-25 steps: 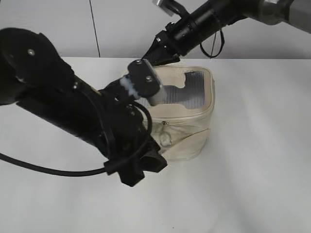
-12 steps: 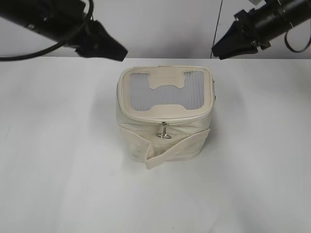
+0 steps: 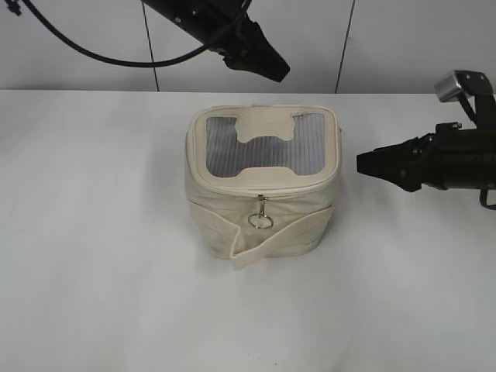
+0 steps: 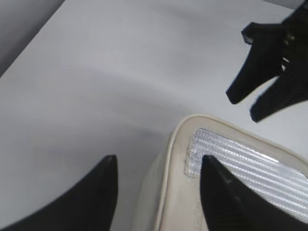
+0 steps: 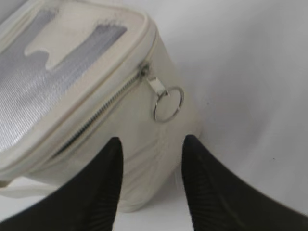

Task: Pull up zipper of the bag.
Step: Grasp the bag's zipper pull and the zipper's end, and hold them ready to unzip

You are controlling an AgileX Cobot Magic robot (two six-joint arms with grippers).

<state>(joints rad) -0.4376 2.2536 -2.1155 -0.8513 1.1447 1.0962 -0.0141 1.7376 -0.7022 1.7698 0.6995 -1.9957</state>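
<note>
The bag needs to stay steady for pulling the bag's zipper (image 3: 262,199), so my left gripper should grab its top rim (image 3: 260,109) next.
The cream-white bag (image 3: 263,194) stands upright mid-table, its grey mesh top facing up. The zipper track (image 3: 267,194) runs along the front rim, and a silver ring pull (image 3: 261,220) hangs down from it. My left gripper (image 3: 277,71) hovers above and behind the bag, open and empty. In the left wrist view its jaws (image 4: 159,163) straddle a top corner of the bag (image 4: 175,192). My right gripper (image 3: 366,163) is level with the bag's right side and apart from it. Its jaws (image 5: 153,142) are open below the ring pull (image 5: 168,103) and the zipper (image 5: 101,113).
The white table (image 3: 93,271) extends around the bag on all sides. A grey wall with dark vertical seams (image 3: 147,39) rises behind the table. The wide strap band (image 3: 279,236) sticks out loosely at the bag's front lower side.
The left arm has lifted off the bag's front and now sits above and behind it. The right arm has dropped from the upper right to the bag's right side. The ring pull now hangs straight.
</note>
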